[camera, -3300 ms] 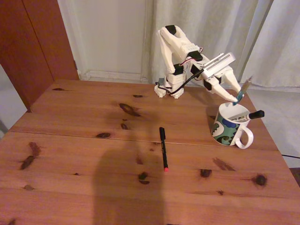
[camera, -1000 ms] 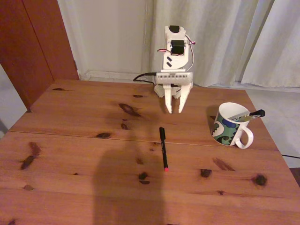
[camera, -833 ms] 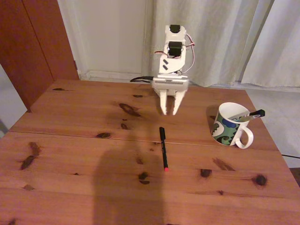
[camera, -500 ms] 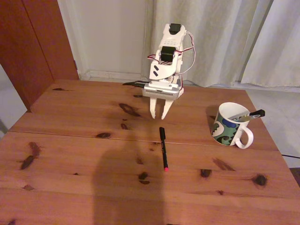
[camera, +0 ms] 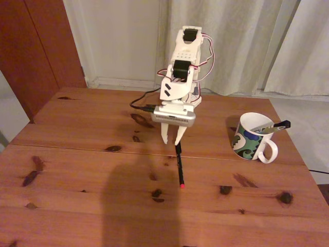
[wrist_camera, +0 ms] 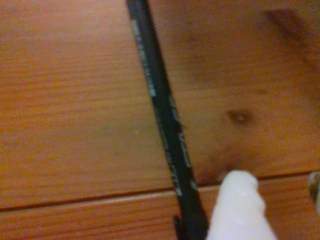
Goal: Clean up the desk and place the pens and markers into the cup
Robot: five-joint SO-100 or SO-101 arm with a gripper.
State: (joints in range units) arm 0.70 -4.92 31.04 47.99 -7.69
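Observation:
I will pick up the thin black pen by its plain black end (camera: 178, 150) next, so that it can go into the patterned cup (camera: 250, 138).
A thin black pen (camera: 179, 163) with a red tip lies on the wooden desk (camera: 77, 170), its red end toward the camera in the fixed view. My gripper (camera: 171, 140) points down just above the pen's far end. Its fingers stand slightly apart and hold nothing. In the wrist view the black pen (wrist_camera: 162, 120) runs diagonally across the planks and passes just left of a white fingertip (wrist_camera: 239, 210), outside the gripper (wrist_camera: 276, 200). The patterned white cup (camera: 250, 138) stands at the right, and a marker with a black cap (camera: 281, 124) leans out over its rim.
The arm's base (camera: 191, 100) stands at the desk's far edge in front of pale curtains. A dark cable (camera: 141, 104) trails from the wrist over the desk. A brown door (camera: 36, 46) is at the back left. A broad shadow falls on the near planks.
The gripper let go of the teal pen at the cup. It swung left to the middle, then reached forward and down over the black pen's far end.

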